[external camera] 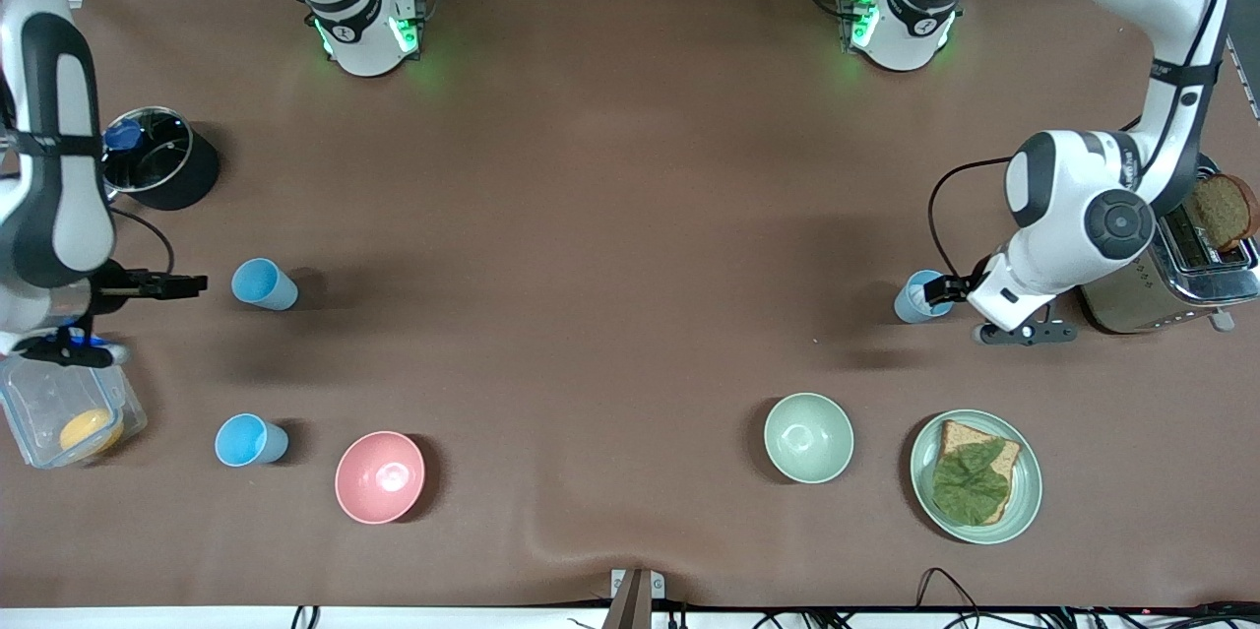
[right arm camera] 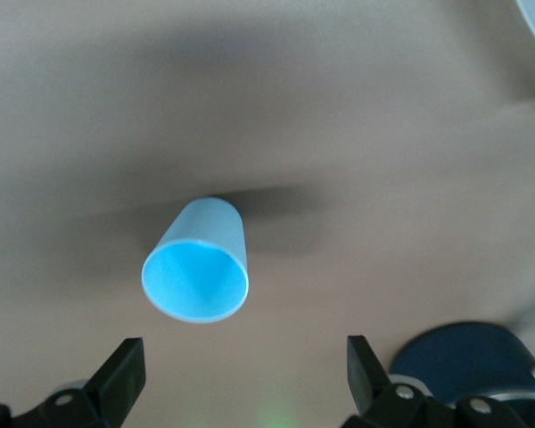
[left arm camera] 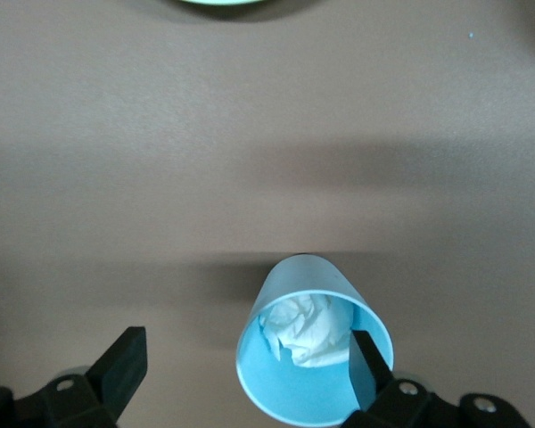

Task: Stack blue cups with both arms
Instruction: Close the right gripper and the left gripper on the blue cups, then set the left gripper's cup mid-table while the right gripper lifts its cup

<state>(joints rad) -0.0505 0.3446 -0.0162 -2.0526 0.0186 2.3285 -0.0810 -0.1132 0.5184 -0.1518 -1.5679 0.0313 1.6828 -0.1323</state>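
This light-blue cup has to be stacked with the light-blue cup [external camera: 915, 299] beside the toaster. My right gripper needs to grab it by its rim [external camera: 252, 280] next.
Three light-blue cups stand on the brown table. One cup [external camera: 920, 297] is at the left arm's end and has crumpled white paper inside [left arm camera: 308, 328]. My left gripper [external camera: 940, 291] is open right at it. In the left wrist view [left arm camera: 246, 370] one finger [left arm camera: 367, 367] overlaps the rim of that cup [left arm camera: 294, 392] and the other finger stands wide of it. A second cup [external camera: 264, 283] stands at the right arm's end. My right gripper [external camera: 189, 285] is open, empty and just short of it [right arm camera: 196, 267]. A third cup [external camera: 250, 440] stands nearer the front camera.
A pink bowl [external camera: 380, 476] is beside the third cup. Toward the left arm's end are a pale green bowl [external camera: 808, 437] and a green plate [external camera: 1024, 501] with bread and lettuce. A toaster [external camera: 1171, 270] is by the left arm. A black pot [external camera: 162, 161] and a clear container [external camera: 64, 412] are by the right arm.
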